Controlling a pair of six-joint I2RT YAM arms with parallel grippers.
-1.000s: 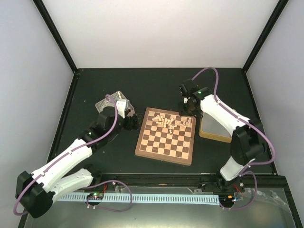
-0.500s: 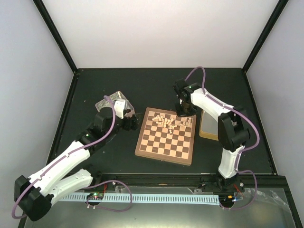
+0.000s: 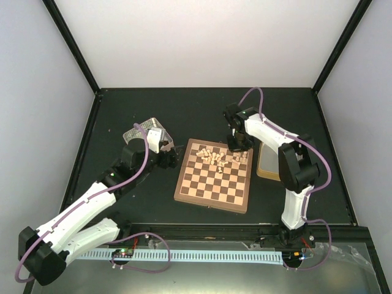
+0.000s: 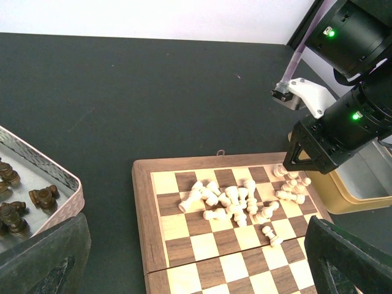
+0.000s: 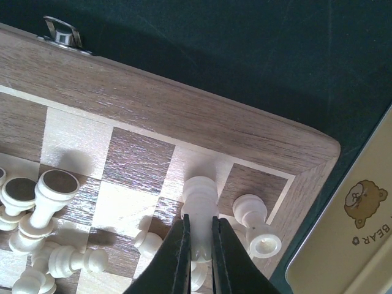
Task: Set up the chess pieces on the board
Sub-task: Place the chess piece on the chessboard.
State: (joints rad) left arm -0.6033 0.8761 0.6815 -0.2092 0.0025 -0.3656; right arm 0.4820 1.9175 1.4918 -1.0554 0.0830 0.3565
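I should let go of the cream piece with my right gripper, because it is upright on the light square beside the board's corner square and would stay standing.
The board lies mid-table, with cream chess pieces heaped on their sides along its far rows. My right gripper hovers over the board's far right corner. In the right wrist view it is shut on one cream piece, above the light square beside the corner square. Whether that piece touches the board I cannot tell. Another piece stands upright on the corner square. My left gripper is open just left of the board, and its wrist view shows the heap ahead of its wide-set fingers.
A silver tin holding dark brown chessmen sits left of the board, close to my left gripper. A yellow-rimmed tin lies against the board's right side, under the right arm. A small metal clasp sticks out from the board's far edge.
The right arm has swung in, and its gripper has come down over the board's far right corner. The left arm has barely moved.
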